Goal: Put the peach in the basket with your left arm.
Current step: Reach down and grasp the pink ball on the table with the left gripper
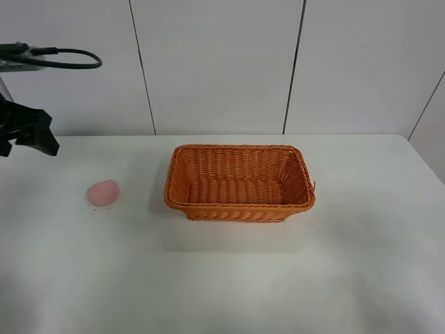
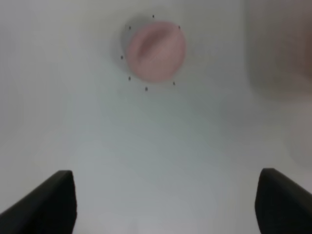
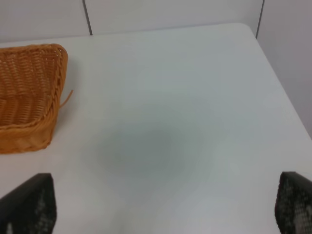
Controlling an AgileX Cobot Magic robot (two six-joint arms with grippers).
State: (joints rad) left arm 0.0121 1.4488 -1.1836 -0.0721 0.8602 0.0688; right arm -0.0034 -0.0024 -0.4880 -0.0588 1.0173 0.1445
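Note:
Next, my left gripper grabs the peach by its rounded sides to put it in the orange wicker basket (image 1: 236,209).
The pale pink peach (image 1: 103,193) lies on the white table, left of the orange wicker basket (image 1: 236,209). The basket is empty. My left gripper (image 1: 26,133) hangs above the table's far left, up and away from the peach. In the left wrist view the gripper (image 2: 165,200) is open and empty, its two black fingertips (image 2: 48,202) wide apart, with the blurred peach (image 2: 155,50) ahead of them. My right gripper (image 3: 165,204) is open and empty over bare table to the right of the basket (image 3: 29,97); it does not show in the exterior high view.
The white table (image 1: 292,278) ends at a white panelled wall (image 1: 215,62) behind and at an edge on the right (image 3: 273,63). A black cable (image 1: 66,61) loops above the left arm.

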